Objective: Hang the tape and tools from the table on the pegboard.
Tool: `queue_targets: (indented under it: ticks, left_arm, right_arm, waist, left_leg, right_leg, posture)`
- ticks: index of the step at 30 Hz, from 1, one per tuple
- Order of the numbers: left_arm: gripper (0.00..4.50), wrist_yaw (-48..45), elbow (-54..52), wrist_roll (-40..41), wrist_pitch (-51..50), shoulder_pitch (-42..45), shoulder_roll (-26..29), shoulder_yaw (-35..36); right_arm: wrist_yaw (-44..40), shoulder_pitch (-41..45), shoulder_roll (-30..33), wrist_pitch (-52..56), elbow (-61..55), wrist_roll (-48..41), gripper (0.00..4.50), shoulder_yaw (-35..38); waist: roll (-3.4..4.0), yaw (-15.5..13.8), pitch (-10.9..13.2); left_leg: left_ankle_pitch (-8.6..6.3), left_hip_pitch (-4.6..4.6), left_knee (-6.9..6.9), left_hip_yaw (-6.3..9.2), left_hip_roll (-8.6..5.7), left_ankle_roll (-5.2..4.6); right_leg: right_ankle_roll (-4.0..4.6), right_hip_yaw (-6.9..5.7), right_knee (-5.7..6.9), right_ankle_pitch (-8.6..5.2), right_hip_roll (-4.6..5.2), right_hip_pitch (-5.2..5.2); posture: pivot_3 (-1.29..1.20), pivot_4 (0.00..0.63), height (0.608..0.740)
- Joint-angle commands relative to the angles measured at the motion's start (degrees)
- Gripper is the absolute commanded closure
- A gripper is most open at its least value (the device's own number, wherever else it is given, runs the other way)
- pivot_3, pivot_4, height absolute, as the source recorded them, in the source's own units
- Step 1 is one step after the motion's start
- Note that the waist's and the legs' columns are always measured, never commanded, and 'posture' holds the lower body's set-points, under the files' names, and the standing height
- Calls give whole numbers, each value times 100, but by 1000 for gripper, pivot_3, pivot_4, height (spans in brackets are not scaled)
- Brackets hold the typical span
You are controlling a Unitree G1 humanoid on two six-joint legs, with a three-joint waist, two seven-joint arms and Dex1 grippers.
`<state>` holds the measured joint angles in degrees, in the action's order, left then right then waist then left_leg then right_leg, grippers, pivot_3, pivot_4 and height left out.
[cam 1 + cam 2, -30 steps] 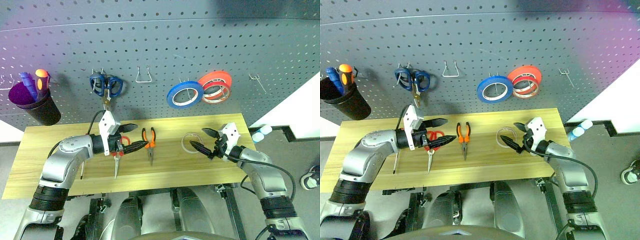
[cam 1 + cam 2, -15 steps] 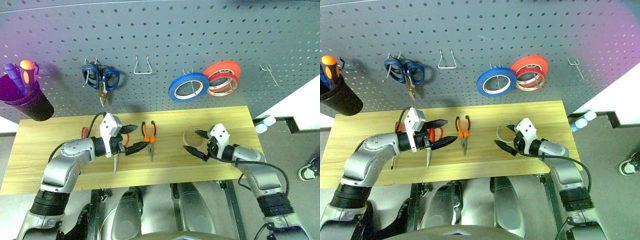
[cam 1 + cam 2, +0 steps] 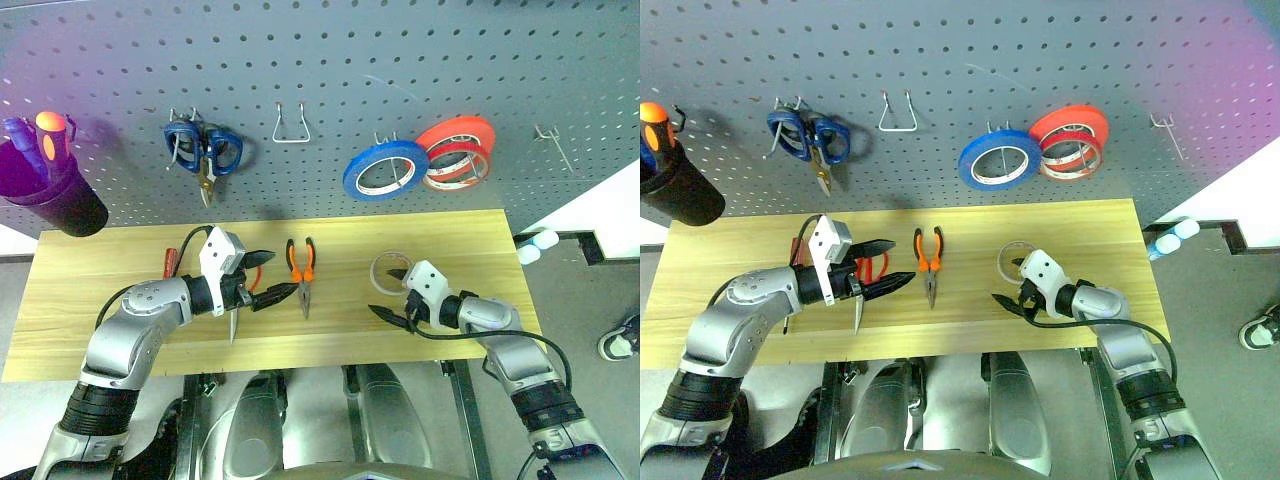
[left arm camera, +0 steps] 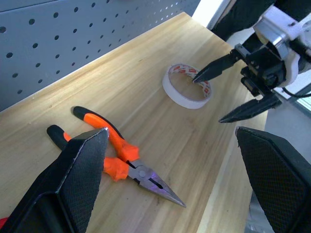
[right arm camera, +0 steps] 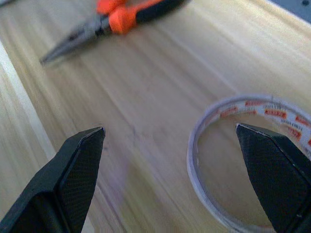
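I need to grab the whitish tape by its rim (image 3: 385, 291) with my right gripper next, to hang it on the bare hook beside the red roll.
The tape (image 3: 387, 268), a whitish ring, lies flat on the wooden table (image 3: 100, 300) right of centre. My right gripper (image 3: 381, 291) is open and low over the table. One fingertip is at the ring's opening and the other is outside its near rim. The orange-and-black pliers (image 3: 302, 275) lie mid-table. My left gripper (image 3: 285, 274) is open and empty, hovering just left of them over the red-handled scissors (image 3: 254, 284). The red-handled screwdriver (image 3: 168, 265) lies further left. The pegboard (image 3: 400, 70) rises behind the table.
On the pegboard hang blue-handled scissors (image 3: 205, 150), a blue roll (image 3: 385, 170) and two red rolls (image 3: 455, 150). It also has a bare wire hook (image 3: 290, 125), another hook (image 3: 553, 143) at far right, and a black cup (image 3: 65, 205) of pens at left.
My right gripper has sunk toward the table and rolled, bringing one finger to the tape ring. The left gripper has sunk a little. The camera has tipped downward.
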<state>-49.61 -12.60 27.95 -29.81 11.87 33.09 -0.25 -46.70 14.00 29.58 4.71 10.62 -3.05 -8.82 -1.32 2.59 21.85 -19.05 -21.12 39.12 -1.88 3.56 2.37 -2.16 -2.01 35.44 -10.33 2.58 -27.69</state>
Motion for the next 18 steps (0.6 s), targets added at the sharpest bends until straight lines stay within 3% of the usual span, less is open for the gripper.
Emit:
queue_targets:
  ticks: [1, 7, 8, 9, 13, 16, 18]
  left_arm:
    - [97, 17, -244, 65, 3, -63, 16, 76]
    - [97, 56, -224, 33, 28, -51, 15, 80]
    - [0, 62, -221, 30, 25, -45, 15, 77]
    - [0, 64, -220, 31, 26, -43, 16, 74]
    - [0, 95, -210, 38, 29, -15, 7, 65]
    - [0, 147, -234, 72, 15, -8, -10, 105]
    - [0, 150, -230, 67, -8, -10, 13, 100]
  right_arm:
    - [48, 111, 2, -185, 148, 98, 0, 2]
    - [-42, 139, 144, -328, 219, 397, 0, -171]
    - [-48, 134, 163, -359, 221, 448, 376, -202]
    - [-69, 128, 191, -392, 223, 492, 465, -234]
    - [-14, 197, 391, -662, 450, 995, 465, -499]
    - [125, 287, 399, -646, 569, 1100, 994, -470]
    - [106, 344, 360, -637, 601, 1074, 1602, -452]
  waist:
    - [0, -7, 0]
    - [0, -13, 0]
    - [0, -13, 0]
    - [0, -12, 0]
    - [-1, -12, 1]
    - [-2, -4, 2]
    - [-2, 0, 2]
  left_leg:
    - [0, -7, 0, 2, 0, 0]
    - [1, -28, 1, -1, 0, 1]
    - [1, -29, 1, -2, 0, 1]
    - [1, -29, 1, -3, -1, 1]
    - [1, -28, 1, -3, -1, 1]
    - [1, -28, 1, -4, -1, 1]
    - [1, -27, 1, -5, -1, 1]
  right_leg:
    - [0, 0, 2, 0, -1, -7]
    - [1, 0, 6, 1, 1, -33]
    - [0, 0, 5, 1, 2, -33]
    - [0, 0, 5, 1, 2, -34]
    - [0, 0, 6, 1, 3, -34]
    - [0, 1, 6, 1, 2, -34]
    - [0, 2, 6, 1, 1, -35]
  posture:
    - [-35, 404, 733]
    - [-35, 402, 733]
    - [-34, 402, 733]
    - [-34, 402, 733]
    - [-35, 407, 733]
    - [-33, 405, 733]
    - [-31, 404, 733]
